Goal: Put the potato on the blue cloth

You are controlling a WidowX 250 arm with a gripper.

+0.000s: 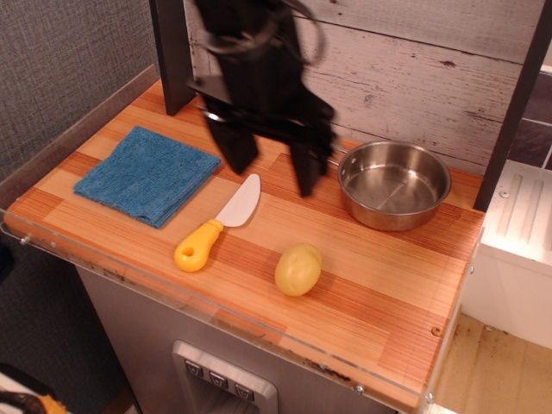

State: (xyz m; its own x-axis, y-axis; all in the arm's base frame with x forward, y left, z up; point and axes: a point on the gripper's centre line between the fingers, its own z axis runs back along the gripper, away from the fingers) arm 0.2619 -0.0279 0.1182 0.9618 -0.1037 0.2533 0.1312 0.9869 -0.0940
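The potato needs to go on the blue cloth (147,172), so my gripper needs to grab it around its rounded middle (298,269) next.
The yellow egg-shaped potato (298,268) lies on the wooden counter near the front edge, right of centre. The folded blue cloth (147,172) lies flat at the left of the counter. My black gripper (272,177) hangs open and empty above the middle of the counter, blurred by motion. Its two fingers point down, one (237,147) above the knife blade, the other (307,168) near the pan's handle. It is behind and above the potato, apart from it.
A knife (220,226) with a white blade and yellow handle lies between the cloth and the potato. A steel pan (394,184) stands at the back right. A grey wall runs along the left, a plank wall behind. A clear rim edges the counter's front.
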